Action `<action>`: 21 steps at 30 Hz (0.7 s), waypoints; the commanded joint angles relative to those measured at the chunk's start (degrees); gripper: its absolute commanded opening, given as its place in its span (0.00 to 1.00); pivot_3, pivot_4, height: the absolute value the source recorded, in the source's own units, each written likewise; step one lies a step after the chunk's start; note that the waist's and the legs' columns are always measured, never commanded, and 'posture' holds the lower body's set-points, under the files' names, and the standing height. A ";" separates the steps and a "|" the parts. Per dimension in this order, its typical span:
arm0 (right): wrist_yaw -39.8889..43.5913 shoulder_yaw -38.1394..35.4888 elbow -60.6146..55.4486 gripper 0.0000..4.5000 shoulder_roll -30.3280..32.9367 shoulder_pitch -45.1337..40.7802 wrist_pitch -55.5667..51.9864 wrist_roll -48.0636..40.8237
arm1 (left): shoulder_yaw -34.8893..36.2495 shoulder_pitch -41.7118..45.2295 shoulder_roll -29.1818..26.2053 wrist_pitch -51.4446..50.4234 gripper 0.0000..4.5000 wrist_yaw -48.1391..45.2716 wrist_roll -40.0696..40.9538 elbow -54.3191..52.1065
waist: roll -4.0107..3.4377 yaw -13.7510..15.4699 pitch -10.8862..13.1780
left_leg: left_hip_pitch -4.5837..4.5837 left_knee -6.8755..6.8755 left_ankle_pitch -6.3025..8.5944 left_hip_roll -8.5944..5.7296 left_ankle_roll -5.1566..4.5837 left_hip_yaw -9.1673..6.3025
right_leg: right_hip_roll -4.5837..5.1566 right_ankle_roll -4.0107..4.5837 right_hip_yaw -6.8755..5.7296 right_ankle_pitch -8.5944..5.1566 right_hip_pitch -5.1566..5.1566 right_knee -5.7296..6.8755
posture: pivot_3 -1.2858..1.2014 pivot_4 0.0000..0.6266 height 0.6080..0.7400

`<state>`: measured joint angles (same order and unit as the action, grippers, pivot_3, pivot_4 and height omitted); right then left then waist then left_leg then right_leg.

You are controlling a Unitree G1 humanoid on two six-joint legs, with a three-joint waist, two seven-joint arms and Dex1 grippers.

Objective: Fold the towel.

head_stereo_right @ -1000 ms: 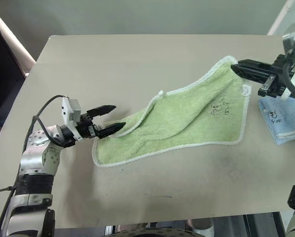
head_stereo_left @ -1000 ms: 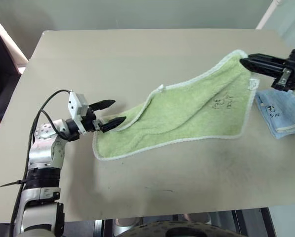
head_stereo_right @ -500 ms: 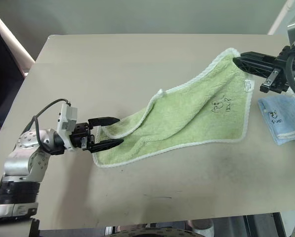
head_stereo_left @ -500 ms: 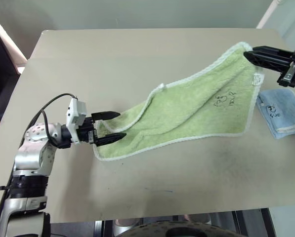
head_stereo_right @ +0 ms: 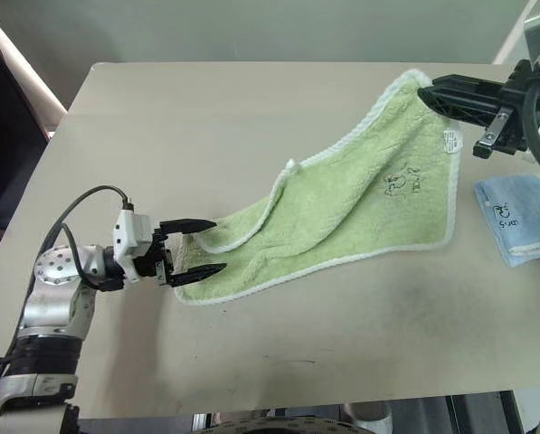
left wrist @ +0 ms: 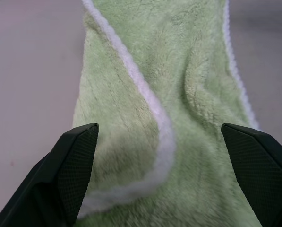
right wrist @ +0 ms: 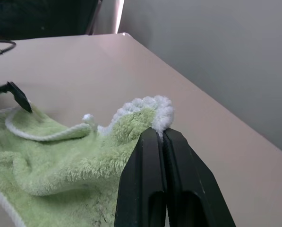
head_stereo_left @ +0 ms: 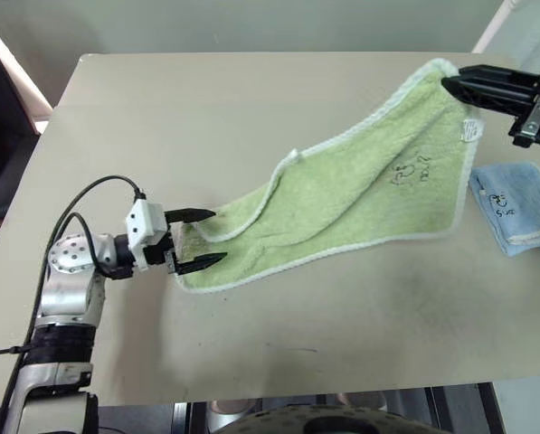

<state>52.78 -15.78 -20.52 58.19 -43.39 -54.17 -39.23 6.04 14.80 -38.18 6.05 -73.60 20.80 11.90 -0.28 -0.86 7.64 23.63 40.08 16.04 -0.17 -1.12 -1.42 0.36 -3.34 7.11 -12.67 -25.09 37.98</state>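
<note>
The left gripper grabs the green towel [head_stereo_left: 360,181] by its white-edged corner [head_stereo_left: 190,233] next, to fold the towel in half.
The light green towel [head_stereo_left: 360,208] with white edging stretches across the beige table [head_stereo_left: 206,117], its right far corner lifted off the surface. My right gripper [head_stereo_left: 452,84] is shut on that raised corner, and the pinched edging [right wrist: 158,113] shows between its fingers. A small dark printed figure [head_stereo_left: 412,170] marks the towel near its right side. The towel's left end [left wrist: 145,142] lies on the table with a folded-over edge. My left gripper [head_stereo_left: 206,239] is open, its two fingers straddling that left end without pinching it.
A smaller folded light blue cloth [head_stereo_left: 516,206] lies at the table's right edge, just right of the towel. The table's left edge [head_stereo_left: 34,172] borders a dark area. Bare tabletop lies ahead of the towel and along the near edge.
My right gripper has risen with the towel corner, pulling the cloth higher and tauter. My left gripper has rolled at the towel's left end and stays open.
</note>
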 commanded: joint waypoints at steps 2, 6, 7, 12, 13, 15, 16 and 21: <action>-0.61 -0.34 -1.42 0.00 1.58 -0.71 0.52 -0.84 | -0.40 2.44 -0.14 3.64 1.00 1.24 -1.88 1.05 | 0.00 -0.03 0.00 | 0.02 0.00 0.00 0.00 0.00 0.01 | 0.00 -0.06 0.01 0.04 -0.02 0.00 | 0.52 0.24 0.91; -0.77 -0.10 -1.97 0.00 1.88 -0.36 1.38 -0.36 | -0.99 2.95 -0.54 4.18 1.00 0.13 -2.11 1.17 | 0.00 -0.06 0.00 | 0.05 -0.03 0.00 0.00 0.00 0.00 | 0.00 -0.07 0.01 0.04 -0.08 0.00 | 0.52 0.24 0.91; -0.78 -0.07 -2.09 0.00 1.94 -0.31 1.46 -0.31 | -0.94 2.94 -0.55 4.50 1.00 -0.20 -1.95 1.11 | 0.00 -0.06 0.00 | 0.08 -0.03 0.00 0.01 0.00 0.00 | -0.01 -0.07 0.00 0.04 -0.11 0.00 | 0.52 0.24 0.91; -0.82 0.41 -1.39 0.00 2.38 -1.06 1.29 -0.11 | -1.14 2.37 -1.98 4.68 1.00 -1.71 -1.97 0.24 | 0.00 -0.09 0.00 | 0.17 -0.01 0.00 0.01 0.00 0.00 | 0.00 -0.09 0.00 0.05 -0.18 0.00 | 0.52 0.24 0.91; -0.93 0.53 -1.26 0.00 2.31 -1.49 1.24 -0.19 | -1.57 2.09 -2.38 6.18 1.00 -2.06 -2.94 0.73 | 0.00 -0.09 0.00 | 0.17 -0.01 0.00 0.01 0.00 0.00 | 0.00 -0.09 0.00 0.05 -0.19 0.00 | 0.52 0.24 0.91; -1.01 0.68 -1.23 0.00 2.19 -1.96 1.29 -0.32 | -2.42 1.65 -2.90 8.86 1.00 -1.83 -4.98 1.48 | 0.00 -0.11 0.00 | 0.17 -0.01 0.00 0.01 0.00 0.00 | 0.00 -0.09 0.00 0.05 -0.19 0.00 | 0.52 0.24 0.91; -0.97 0.71 -1.32 0.00 2.15 -1.99 1.41 -0.35 | -2.76 1.52 -3.05 9.56 1.00 -1.56 -5.57 1.59 | 0.00 -0.12 0.00 | 0.17 0.00 0.00 0.01 0.00 0.00 | 0.00 -0.09 0.00 0.05 -0.19 0.00 | 0.52 0.24 0.91; -0.79 0.56 -1.96 0.00 2.03 -1.78 2.14 -0.55 | -3.84 1.43 -2.77 10.92 1.00 -0.90 -6.30 1.38 | 0.00 -0.10 0.00 | 0.20 0.00 0.00 0.01 0.00 0.00 | 0.00 -0.09 -0.01 0.05 -0.21 0.01 | 0.52 0.24 0.91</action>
<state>52.39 -14.26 -20.87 59.24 -43.80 -53.24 -39.20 2.27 16.15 -40.61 15.95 -74.84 14.46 13.81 -0.28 -0.96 7.63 23.83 40.08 16.04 -0.17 -1.12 -1.41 0.36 -3.43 7.10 -12.62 -25.30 37.99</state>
